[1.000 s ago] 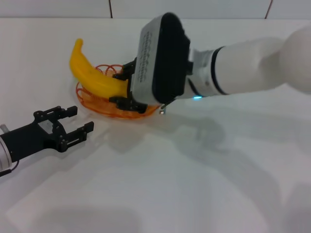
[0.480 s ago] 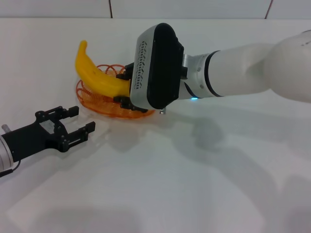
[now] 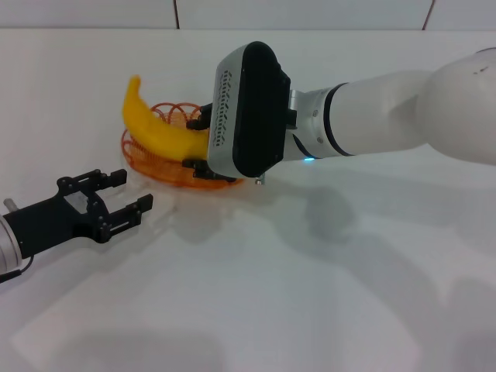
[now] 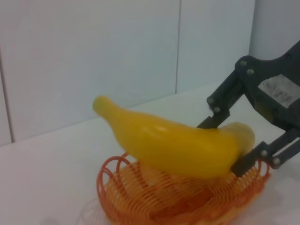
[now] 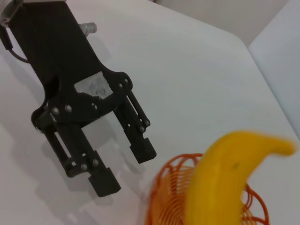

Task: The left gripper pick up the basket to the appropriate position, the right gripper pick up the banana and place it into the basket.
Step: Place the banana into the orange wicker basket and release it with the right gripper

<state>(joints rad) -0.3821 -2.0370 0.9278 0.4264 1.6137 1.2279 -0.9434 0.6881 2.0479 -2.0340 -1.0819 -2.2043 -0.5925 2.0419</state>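
Note:
The banana (image 3: pixel 155 132) is over the orange wicker basket (image 3: pixel 147 163) and most of it is above the basket's opening, though its tip sticks out past the rim, so it would stay there and the right gripper should open.
The yellow banana (image 3: pixel 155 128) is tilted above the orange wicker basket (image 3: pixel 147 163), which rests on the white table. My right gripper (image 3: pixel 198 143) is shut on the banana's near end, over the basket's right rim. In the left wrist view the banana (image 4: pixel 173 145) hangs just over the basket (image 4: pixel 140 197), with the right gripper (image 4: pixel 229 145) clamping its end; whether banana and wicker touch I cannot tell. My left gripper (image 3: pixel 116 198) rests open in front of the basket and apart from it. The right wrist view shows the left gripper (image 5: pixel 125 168) with spread fingers beside the basket (image 5: pixel 164 187) and banana (image 5: pixel 220 183).
The white table (image 3: pixel 256 294) stretches in front and to the right. A tiled white wall (image 3: pixel 310 14) runs along the far edge behind the basket. My right arm's bulky white wrist (image 3: pixel 248 108) hides the basket's right side.
The right gripper has brought the banana slightly lower and rightward over the basket. The left gripper and the basket have not moved.

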